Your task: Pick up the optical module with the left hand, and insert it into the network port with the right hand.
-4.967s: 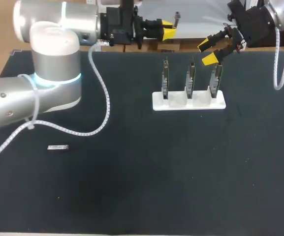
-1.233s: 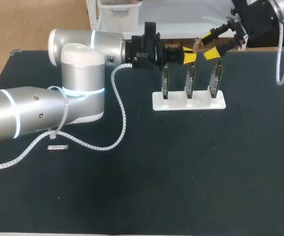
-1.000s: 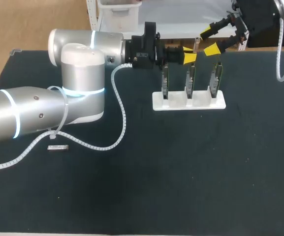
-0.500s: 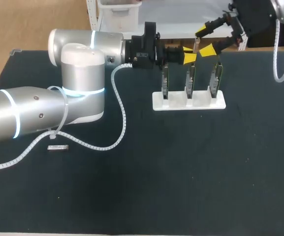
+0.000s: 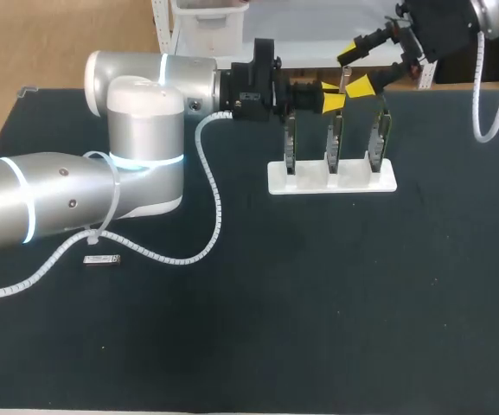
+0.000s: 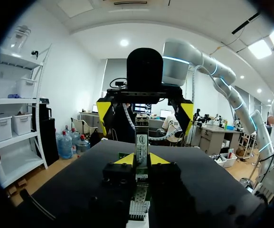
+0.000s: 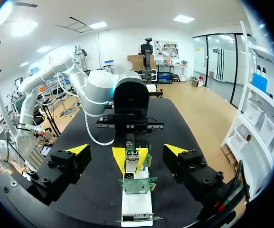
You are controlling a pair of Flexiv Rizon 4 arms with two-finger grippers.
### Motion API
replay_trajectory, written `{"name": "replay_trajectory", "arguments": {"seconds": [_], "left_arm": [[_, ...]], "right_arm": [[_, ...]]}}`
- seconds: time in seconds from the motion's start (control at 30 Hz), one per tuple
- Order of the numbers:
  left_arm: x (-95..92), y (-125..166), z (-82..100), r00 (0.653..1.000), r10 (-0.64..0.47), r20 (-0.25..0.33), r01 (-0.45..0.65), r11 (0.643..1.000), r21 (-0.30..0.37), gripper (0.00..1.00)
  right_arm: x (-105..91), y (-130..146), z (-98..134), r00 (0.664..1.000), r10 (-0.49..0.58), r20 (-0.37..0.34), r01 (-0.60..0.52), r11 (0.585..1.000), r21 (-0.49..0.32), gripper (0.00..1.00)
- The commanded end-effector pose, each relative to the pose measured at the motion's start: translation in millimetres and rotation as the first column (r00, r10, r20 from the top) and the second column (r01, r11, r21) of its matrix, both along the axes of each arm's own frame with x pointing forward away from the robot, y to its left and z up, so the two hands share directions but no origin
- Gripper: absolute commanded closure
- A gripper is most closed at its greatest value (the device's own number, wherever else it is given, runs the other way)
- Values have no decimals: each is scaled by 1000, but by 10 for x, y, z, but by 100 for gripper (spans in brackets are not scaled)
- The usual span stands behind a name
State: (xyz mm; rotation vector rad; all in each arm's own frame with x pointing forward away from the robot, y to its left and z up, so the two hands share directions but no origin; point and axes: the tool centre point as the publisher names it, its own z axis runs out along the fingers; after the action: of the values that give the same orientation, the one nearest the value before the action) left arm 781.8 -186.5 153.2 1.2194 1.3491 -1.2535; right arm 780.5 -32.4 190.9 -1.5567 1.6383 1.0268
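My right gripper will next grab the silver optical module (image 7: 131,159) by its long sides to insert it into the network port (image 7: 128,175).
My left gripper (image 5: 333,101) is shut on a slim silver optical module (image 5: 345,82), held upright above the white stand (image 5: 331,180) with its three green port boards (image 5: 335,138). In the left wrist view the module (image 6: 141,141) rises from between the yellow fingertips (image 6: 125,159). My right gripper (image 5: 353,70) hangs open just past the module, its fingers spread wide to either side and touching nothing. From the right wrist, the module (image 7: 131,159) sits straight ahead of the right gripper (image 7: 127,150), above a port board (image 7: 137,185).
A second small silver module (image 5: 102,259) lies flat on the black table at the left, under my left arm's cable. The stand (image 7: 137,209) is near the table's far edge. The near half of the black mat (image 5: 318,303) is bare.
My right gripper has risen and shifted left, closing in on the held module while staying open. The left arm and the module have moved down and sideways.
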Motion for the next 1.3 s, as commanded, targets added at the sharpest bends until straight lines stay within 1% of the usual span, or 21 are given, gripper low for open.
{"name": "replay_trajectory", "arguments": {"seconds": [0.03,0.1,0.13,0.17,0.23,0.87,0.9,0.93,0.97,1.23,1.3], "left_arm": [[11,-6,-3,1000,-1,0,1,1000,1,100],[11,-6,-3,1000,-1,0,1,1000,1,100],[11,-6,-3,1000,-1,0,1,1000,1,100],[11,-6,-3,1000,-1,0,1,1000,1,100],[11,-6,-3,1000,-1,0,1,1000,1,100],[11,-6,-3,1000,-1,0,1,1000,1,100],[11,-6,-3,1000,-1,0,1,1000,1,98],[11,-6,-3,1000,-1,0,1,1000,1,7],[11,-6,-3,1000,-1,0,1,1000,1,0],[11,-6,-3,1000,-1,0,1,1000,1,0],[-11,20,-9,1000,-25,-2,25,1000,-6,0]], "right_arm": [[29,9,1,1000,5,-4,-5,1000,-1,0],[31,13,3,1000,8,-4,-8,1000,-1,0],[32,14,4,1000,8,-4,-8,1000,-1,6],[33,15,5,1000,9,-4,-9,1000,-1,56],[35,17,6,1000,9,-5,-9,1000,-2,100],[44,2,-20,1000,2,-14,-3,1000,-8,100],[45,0,-23,1000,2,-15,-2,1000,-8,100],[45,-2,-25,1000,1,-16,-1,1000,-8,100],[45,-5,-27,1000,0,-16,0,1000,-8,100],[48,-20,-33,1000,-7,-18,7,1000,-9,100],[49,-21,-33,1000,-9,-18,9,1000,-7,100]]}}
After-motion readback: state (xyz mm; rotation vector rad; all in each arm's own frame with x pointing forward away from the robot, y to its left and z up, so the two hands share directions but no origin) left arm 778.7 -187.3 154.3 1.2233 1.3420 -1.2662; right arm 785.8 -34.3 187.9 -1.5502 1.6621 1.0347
